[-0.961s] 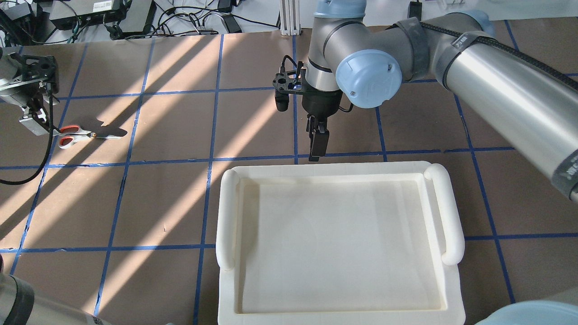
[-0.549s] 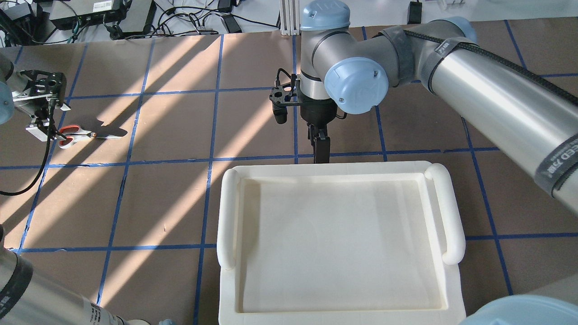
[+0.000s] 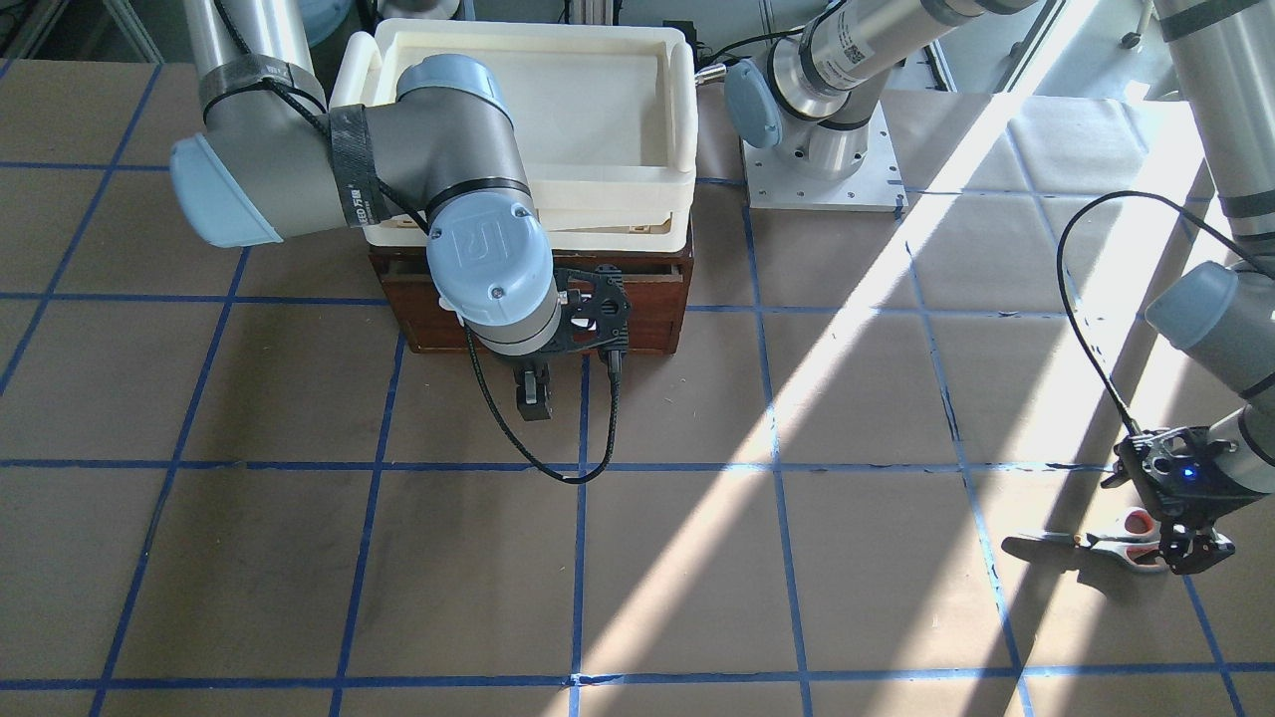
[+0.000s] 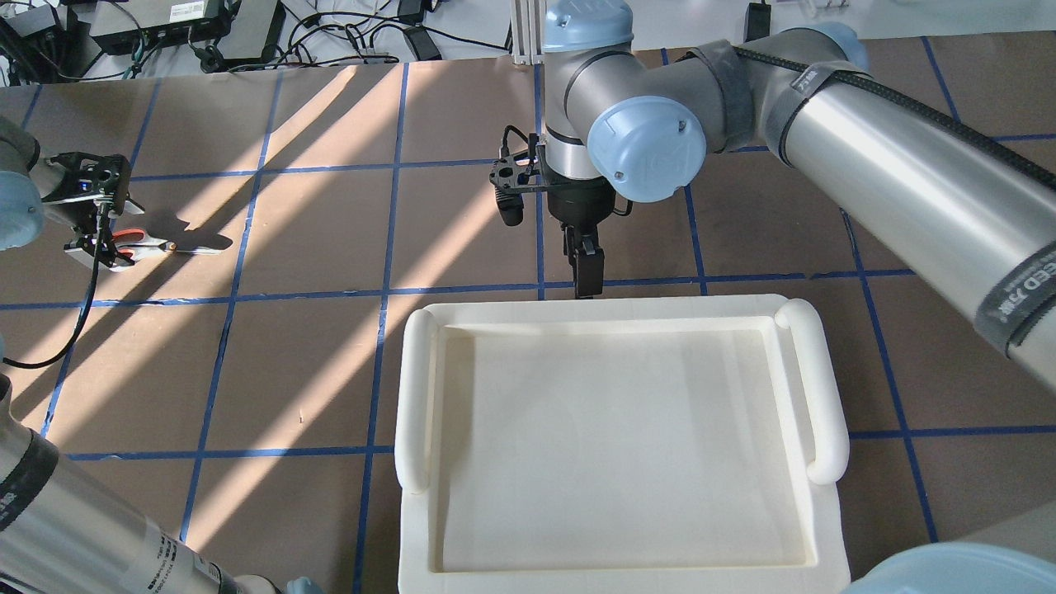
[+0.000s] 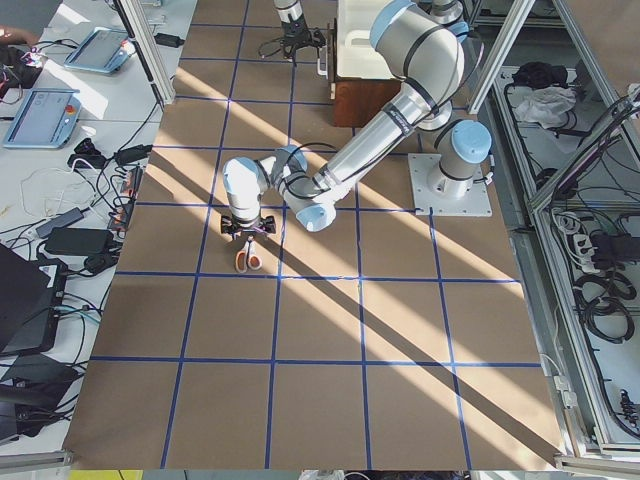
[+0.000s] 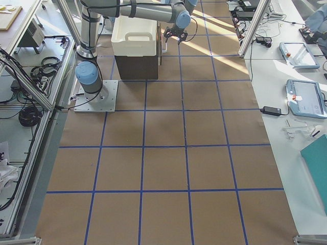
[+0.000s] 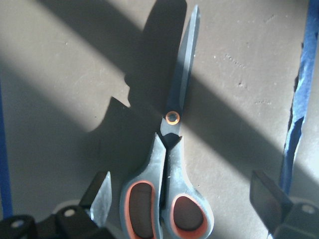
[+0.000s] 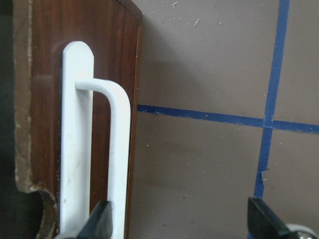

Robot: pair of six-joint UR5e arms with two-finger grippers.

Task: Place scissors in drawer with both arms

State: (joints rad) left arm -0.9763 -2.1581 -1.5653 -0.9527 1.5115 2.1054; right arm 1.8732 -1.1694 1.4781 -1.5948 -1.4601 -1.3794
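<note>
I should next grab the scissors by their grey and orange handles with my left gripper to place them in the drawer, because their pointed blades lie bare.
The scissors (image 7: 169, 189) lie flat on the brown table at its far left (image 4: 153, 242), handles toward my left gripper. My left gripper (image 7: 184, 199) is open and low over them, with its fingers (image 7: 102, 196) on either side of the grey and orange handles; it also shows in the overhead view (image 4: 95, 247). The drawer (image 3: 637, 299) is shut, under the cream tray. My right gripper (image 8: 182, 221) is open in front of the drawer's face (image 8: 45, 74), with the white bar handle (image 8: 119, 164) just inside its left finger. It also shows in the front view (image 3: 533, 396).
A large cream-white plastic tray (image 4: 417, 396) sits on top of the drawer's wooden box. Blue tape lines (image 4: 388, 289) grid the table. Cables and power supplies (image 4: 165, 25) lie along the far edge. A cable hangs from the right wrist (image 3: 538, 458).
My left gripper has moved right and down onto the scissors' handles. My right arm has shifted slightly left, bringing its gripper closer to the drawer front.
</note>
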